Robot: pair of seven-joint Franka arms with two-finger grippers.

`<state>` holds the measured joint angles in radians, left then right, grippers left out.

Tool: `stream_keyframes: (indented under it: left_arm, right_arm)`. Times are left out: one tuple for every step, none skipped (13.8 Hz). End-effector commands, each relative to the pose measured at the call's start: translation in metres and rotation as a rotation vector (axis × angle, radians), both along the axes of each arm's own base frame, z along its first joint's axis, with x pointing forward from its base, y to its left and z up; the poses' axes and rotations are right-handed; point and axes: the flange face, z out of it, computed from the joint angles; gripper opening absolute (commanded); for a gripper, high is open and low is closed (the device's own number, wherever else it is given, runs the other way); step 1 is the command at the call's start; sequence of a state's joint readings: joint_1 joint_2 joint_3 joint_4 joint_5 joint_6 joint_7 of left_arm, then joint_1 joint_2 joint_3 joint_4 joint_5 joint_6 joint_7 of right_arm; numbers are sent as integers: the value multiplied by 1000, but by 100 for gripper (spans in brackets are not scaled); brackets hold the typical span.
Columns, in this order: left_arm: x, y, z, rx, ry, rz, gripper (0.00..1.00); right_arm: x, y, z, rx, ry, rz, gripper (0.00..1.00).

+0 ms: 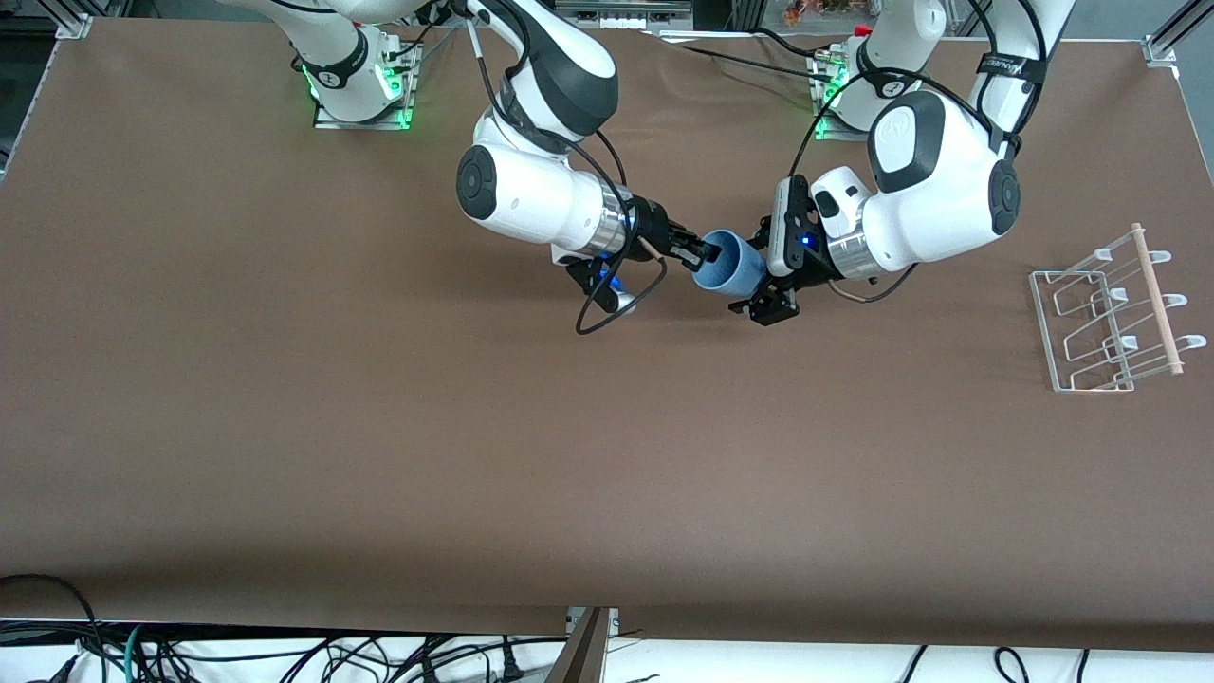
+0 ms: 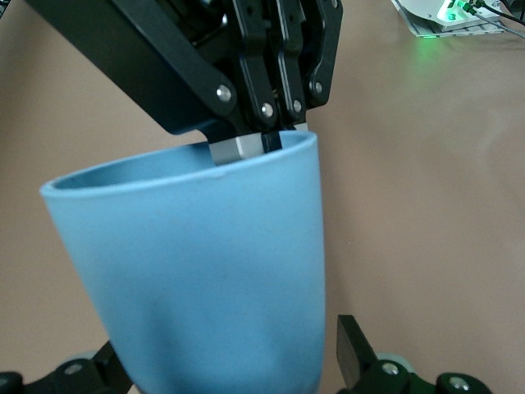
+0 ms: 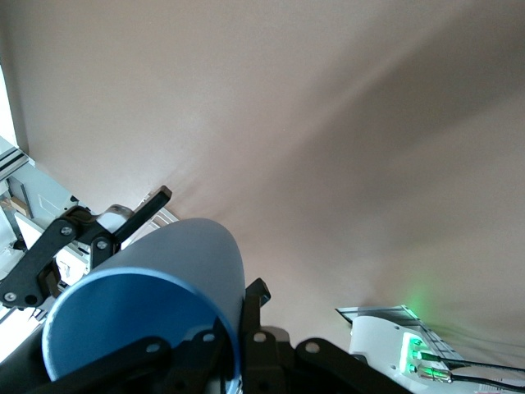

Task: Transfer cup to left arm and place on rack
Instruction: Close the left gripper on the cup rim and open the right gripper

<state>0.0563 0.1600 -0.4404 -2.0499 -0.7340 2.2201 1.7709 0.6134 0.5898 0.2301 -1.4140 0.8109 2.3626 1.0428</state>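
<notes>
Next, the left gripper takes hold of the cup by its lower body point(image 1: 746, 268), which leaves the light-blue cup's rim free to go onto the rack point(image 1: 1067, 277).
The light-blue cup point(image 1: 730, 270) hangs tilted on its side above the middle of the table. My right gripper point(image 1: 707, 251) is shut on the cup's rim, one finger inside and one outside; this shows in the right wrist view too, with the right gripper point(image 3: 242, 328) on the cup point(image 3: 193, 254). My left gripper point(image 1: 764, 272) is open, its fingers standing on both sides of the cup's lower body. In the left wrist view the cup point(image 2: 205, 279) fills the space between the left gripper's fingers point(image 2: 354, 351), with a gap showing beside it. The rack point(image 1: 1067, 277) stands at the left arm's end of the table.
A pale wooden rod point(image 1: 1157, 299) runs along the rack's outer side. The right arm's cable loop point(image 1: 616, 304) hangs under its wrist. Both arm bases point(image 1: 365, 85) stand at the table's back edge. Brown tabletop point(image 1: 569, 455) stretches toward the front camera.
</notes>
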Motion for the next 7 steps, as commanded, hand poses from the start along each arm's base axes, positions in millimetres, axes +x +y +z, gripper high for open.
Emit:
stream_keyframes:
  left_arm:
    - [-8,1,5,-13,-17,3,71]
    - [-8,2,4,-13,-9,9,44]
    - [-7,2,5,-14,-9,5,37]
    - [-7,3,5,-14,-8,5,28]
    - [-7,4,5,-14,-8,4,17]
    - [-5,7,6,-17,-4,6,8]
    - [-5,8,7,-17,-10,3,0]
  right_arm:
    - [-1,1,13,23,8,-7,0]
    - [-1,1,15,24,7,-7,0]
    - [-1,1,15,24,7,-7,0]
    - [0,0,15,24,7,-8,0]
    - [0,0,15,26,5,-7,0]
    - [0,0,15,25,6,-8,0]
    - [0,0,15,25,6,-8,0]
